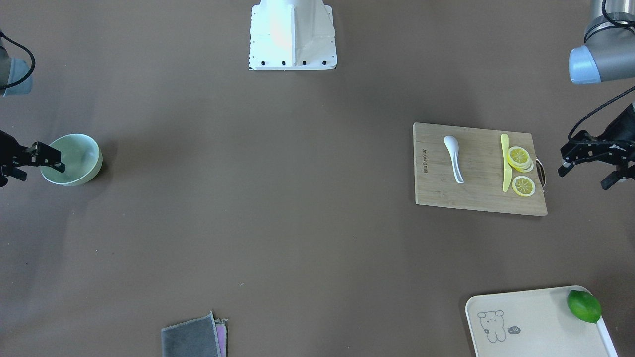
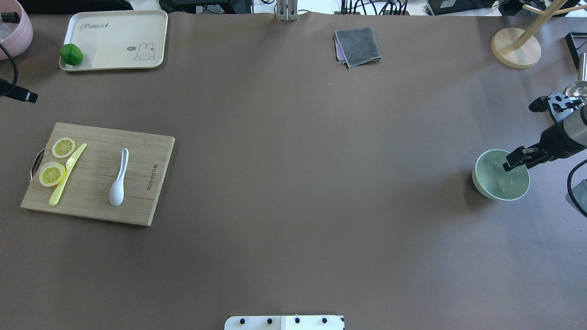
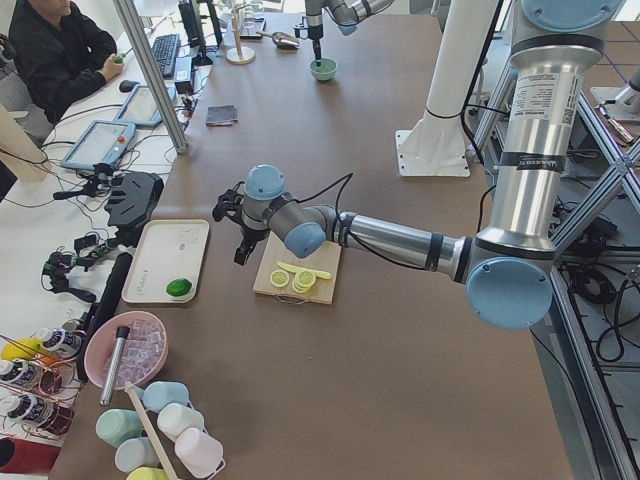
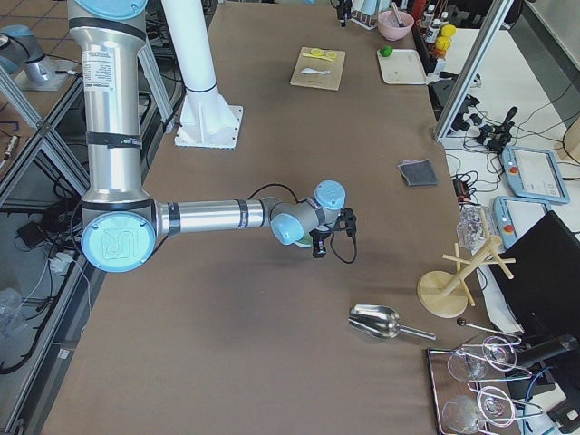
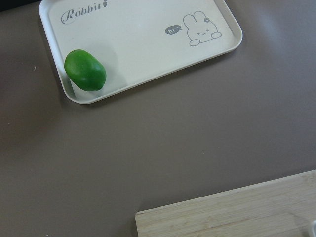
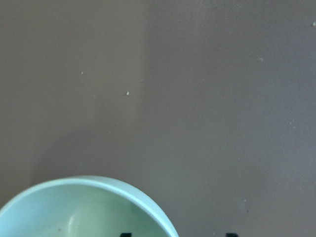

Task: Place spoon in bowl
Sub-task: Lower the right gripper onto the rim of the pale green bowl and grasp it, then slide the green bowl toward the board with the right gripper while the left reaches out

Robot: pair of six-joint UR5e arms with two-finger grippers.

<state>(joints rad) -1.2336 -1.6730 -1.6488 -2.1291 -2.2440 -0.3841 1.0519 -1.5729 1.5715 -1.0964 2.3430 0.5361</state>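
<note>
My right gripper is to grab the bowl by its rim next, so the bowl's hollow stays free for the spoon to go in.
The white spoon lies on the wooden cutting board, scoop toward the robot; it also shows in the overhead view. The mint-green bowl stands upright and empty at the far right side of the table. My right gripper is open at the bowl's rim. In the right wrist view, one fingertip is over the bowl's inside and one outside it. My left gripper is open and empty, beside the board's handle end, well apart from the spoon.
On the board lie a pale yellow knife and lemon slices. A cream tray holds a lime. A grey cloth lies at the far edge. A wooden stand is at the far right.
</note>
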